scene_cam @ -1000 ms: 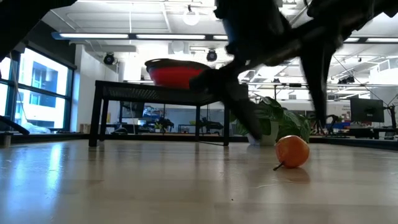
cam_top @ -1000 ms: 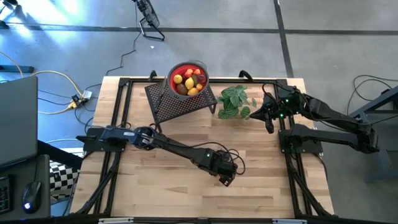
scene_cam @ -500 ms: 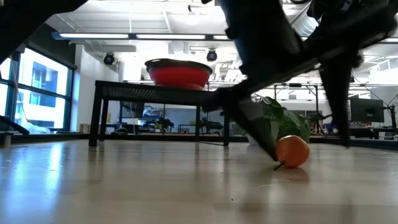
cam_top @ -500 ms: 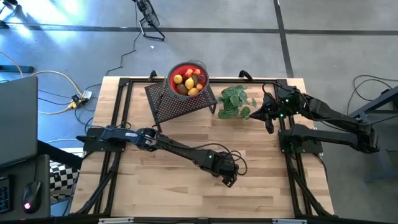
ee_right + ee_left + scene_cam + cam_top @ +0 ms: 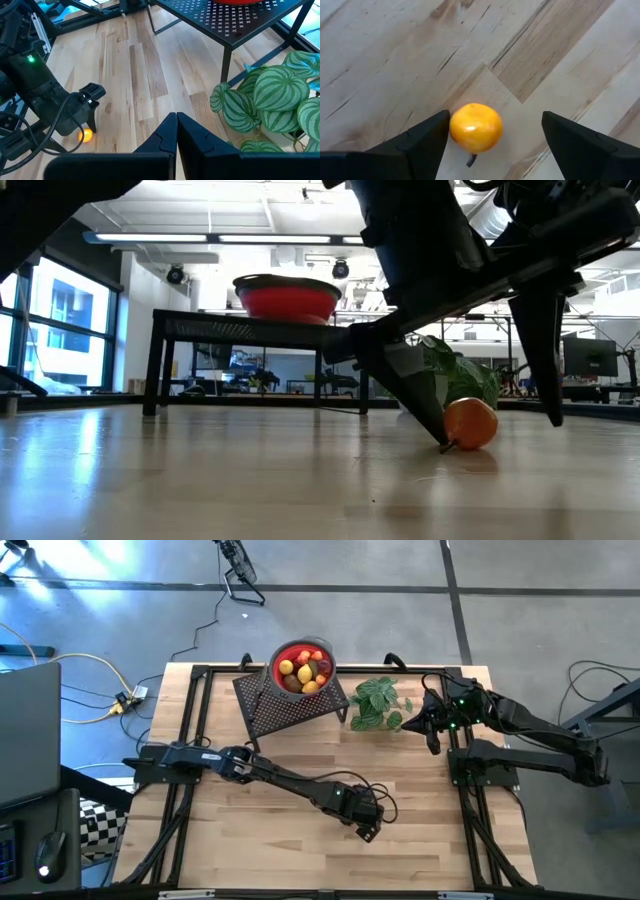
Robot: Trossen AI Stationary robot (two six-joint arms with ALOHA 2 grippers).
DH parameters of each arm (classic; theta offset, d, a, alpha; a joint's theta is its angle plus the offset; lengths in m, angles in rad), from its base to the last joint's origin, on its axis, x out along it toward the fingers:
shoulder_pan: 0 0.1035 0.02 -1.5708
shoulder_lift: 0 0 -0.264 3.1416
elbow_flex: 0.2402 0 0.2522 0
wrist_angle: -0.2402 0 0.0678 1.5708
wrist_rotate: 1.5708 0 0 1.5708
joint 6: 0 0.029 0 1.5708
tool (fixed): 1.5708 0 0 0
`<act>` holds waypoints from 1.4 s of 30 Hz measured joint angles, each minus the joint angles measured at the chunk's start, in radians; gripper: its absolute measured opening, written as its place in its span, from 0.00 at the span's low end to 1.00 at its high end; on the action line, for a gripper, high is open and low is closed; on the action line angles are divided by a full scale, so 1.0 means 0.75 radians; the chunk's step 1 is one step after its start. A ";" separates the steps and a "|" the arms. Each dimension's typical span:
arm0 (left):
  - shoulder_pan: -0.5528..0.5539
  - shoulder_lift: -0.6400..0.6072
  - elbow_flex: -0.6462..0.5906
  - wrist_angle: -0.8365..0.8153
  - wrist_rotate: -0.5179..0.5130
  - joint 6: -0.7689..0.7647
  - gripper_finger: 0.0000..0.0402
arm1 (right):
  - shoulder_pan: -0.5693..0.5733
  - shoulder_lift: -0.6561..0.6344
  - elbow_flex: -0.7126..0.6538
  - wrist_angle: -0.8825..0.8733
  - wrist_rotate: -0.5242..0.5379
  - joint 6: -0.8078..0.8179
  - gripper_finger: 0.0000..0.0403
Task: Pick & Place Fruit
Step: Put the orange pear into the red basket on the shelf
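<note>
My left gripper's fingers reach down around the fruit, so it is time to close my left gripper on the small orange fruit [image 5: 470, 423].
A small orange fruit [image 5: 476, 127] with a short dark stem lies on the wooden table [image 5: 300, 840], right of the middle toward the near edge. My left gripper [image 5: 495, 125] is lowered over it, open, with one finger on each side of it. One fingertip [image 5: 440, 435] stands right against the fruit [image 5: 470, 423]; the other [image 5: 553, 415] is well clear. My right gripper [image 5: 176, 120] waits shut above the table's far right, beside the plant. More fruit fills a red bowl [image 5: 302, 667] on a black mesh stand [image 5: 290, 705]. My left gripper's fingers point steeply down on either side of the orange fruit, which rests on the table. One finger [image 5: 432, 135] stands at the fruit's side [image 5: 454, 131]; I cannot tell whether it touches.
A green leafy plant [image 5: 378, 705] stands on the table right of the mesh stand, near my right gripper [image 5: 432, 745]. Black frame rails run along the table's left and right sides. Bare wood lies around the orange fruit [image 5: 86, 135].
My left gripper has come down toward the table, bringing its open fingers to either side of the orange fruit. The fruit has stayed where it was.
</note>
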 joint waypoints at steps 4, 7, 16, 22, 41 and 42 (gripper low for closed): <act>0.000 0.001 0.000 -0.004 -0.001 0.000 0.73 | 0.000 0.000 0.000 0.000 0.000 0.000 0.01; 0.000 0.001 0.000 -0.007 -0.001 0.000 0.69 | 0.000 0.000 -0.001 0.000 0.001 -0.001 0.01; 0.001 0.002 -0.001 -0.001 -0.001 -0.001 0.58 | 0.000 0.000 0.000 0.000 0.000 -0.001 0.01; 0.000 0.003 -0.001 0.001 -0.001 -0.001 0.52 | 0.000 0.000 0.000 0.000 0.001 -0.001 0.01; 0.001 0.003 -0.001 -0.001 0.001 -0.002 0.35 | 0.000 0.000 0.000 0.000 0.001 -0.025 0.01; 0.001 0.003 -0.001 -0.001 0.001 -0.002 0.35 | 0.000 0.000 -0.001 0.000 0.001 -0.025 0.01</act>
